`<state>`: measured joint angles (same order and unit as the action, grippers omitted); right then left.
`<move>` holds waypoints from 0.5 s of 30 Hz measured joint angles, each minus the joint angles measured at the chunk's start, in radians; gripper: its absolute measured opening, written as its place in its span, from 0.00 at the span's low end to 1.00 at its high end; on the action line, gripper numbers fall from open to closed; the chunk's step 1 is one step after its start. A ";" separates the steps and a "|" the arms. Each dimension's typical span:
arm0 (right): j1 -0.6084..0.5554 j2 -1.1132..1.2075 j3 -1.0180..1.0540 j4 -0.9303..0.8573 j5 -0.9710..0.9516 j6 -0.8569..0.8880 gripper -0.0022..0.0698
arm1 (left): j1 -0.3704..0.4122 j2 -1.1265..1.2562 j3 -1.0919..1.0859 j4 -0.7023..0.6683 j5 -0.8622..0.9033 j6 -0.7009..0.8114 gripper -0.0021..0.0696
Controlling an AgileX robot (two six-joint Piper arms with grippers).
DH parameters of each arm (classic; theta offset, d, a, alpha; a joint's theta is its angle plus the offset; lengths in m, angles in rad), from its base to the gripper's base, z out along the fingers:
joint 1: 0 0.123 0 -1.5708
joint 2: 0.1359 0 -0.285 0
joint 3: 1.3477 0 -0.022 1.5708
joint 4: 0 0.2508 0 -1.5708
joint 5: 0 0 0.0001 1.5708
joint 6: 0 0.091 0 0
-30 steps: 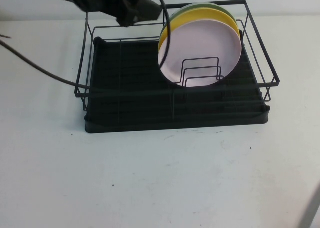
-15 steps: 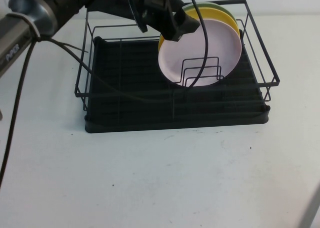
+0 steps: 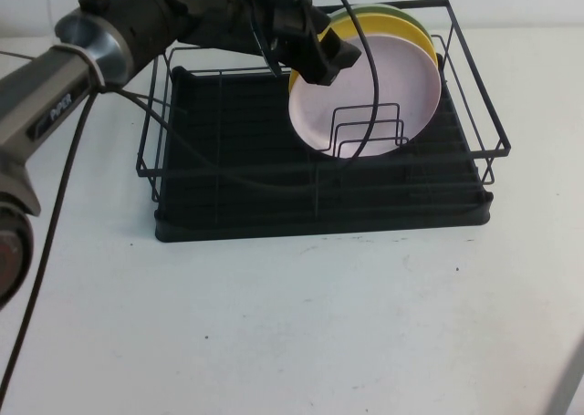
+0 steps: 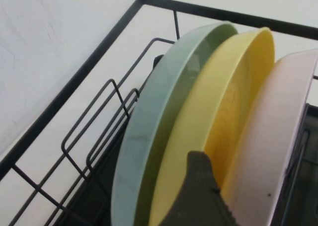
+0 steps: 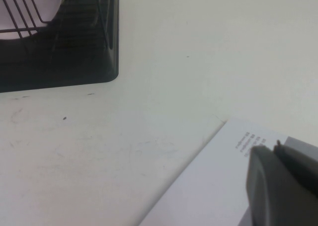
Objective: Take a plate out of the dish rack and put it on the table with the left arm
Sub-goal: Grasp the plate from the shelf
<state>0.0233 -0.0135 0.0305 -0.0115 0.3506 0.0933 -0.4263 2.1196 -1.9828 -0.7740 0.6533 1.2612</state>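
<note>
The pink plate has wire dividers covering its front low down, so my left gripper needs to grab the plate by its bare upper rim next.
The pale pink plate (image 3: 365,87) stands upright at the front of a stack in the black dish rack (image 3: 319,210), with a yellow plate (image 3: 315,46) and a green plate (image 3: 365,10) behind it. My left arm reaches over the rack from the left. My left gripper (image 3: 327,57) is open at the pink plate's upper left rim. In the left wrist view one finger (image 4: 201,191) shows in front of the yellow plate (image 4: 233,102); the other finger is out of view. My right gripper (image 5: 276,151) is shut and empty, low over a white sheet.
Wire dividers (image 3: 365,128) stand in front of the pink plate's lower part. The rack's top rail (image 3: 474,77) runs around the plates. The white table (image 3: 292,324) lies in front of the rack. A white printed sheet (image 5: 213,186) lies by the right gripper.
My left arm has swung to the right from the rack's back left corner and down to the plates' upper left rim. The plates have not moved.
</note>
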 joint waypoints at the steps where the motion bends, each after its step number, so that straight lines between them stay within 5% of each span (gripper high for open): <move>1: 0.000 0.000 0.000 0.000 0.000 0.000 0.00 | 0.000 0.005 0.000 -0.011 -0.010 0.004 0.67; 15: 0.000 0.000 0.000 0.000 0.000 0.000 0.00 | 0.000 0.095 -0.030 -0.104 -0.041 0.029 0.56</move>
<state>0.0233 -0.0135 0.0305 -0.0115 0.3506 0.0933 -0.4263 2.2145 -2.0128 -0.8776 0.6120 1.2903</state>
